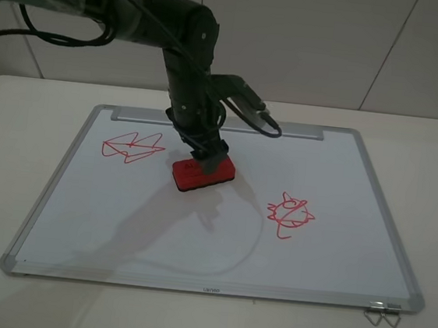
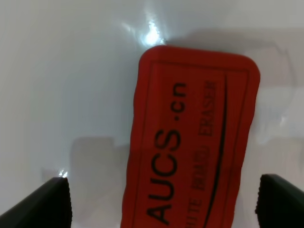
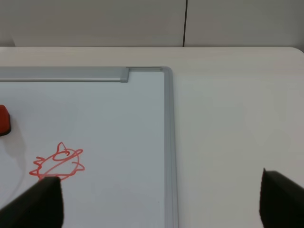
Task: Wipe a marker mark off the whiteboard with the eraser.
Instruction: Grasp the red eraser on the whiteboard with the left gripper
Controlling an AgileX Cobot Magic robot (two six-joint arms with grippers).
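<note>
The red eraser is still below my fingers in the left wrist view, so it isn't time to close yet. My left gripper should go lower first, then close on the eraser.
The red eraser (image 1: 202, 174) lies flat on the whiteboard (image 1: 157, 228), near its middle, with black lettering on top. My left gripper (image 1: 206, 159) hangs straight over it, open, and in the left wrist view its two dark fingers (image 2: 47, 202) stand apart on either side of the eraser (image 2: 194, 137) without touching it. Left of the eraser is the marker mark (image 1: 133, 147), a red zigzag of triangles. My right gripper (image 3: 161, 199) is open, back in front of the board and out of the fixed camera's view, holding nothing.
A round red bug-like scribble (image 1: 290, 213) sits on the board's right half. The grey tray strip (image 1: 215, 123) runs along the far edge. A wire clip (image 1: 382, 313) hangs at the near right corner. A black cable loops off the left arm.
</note>
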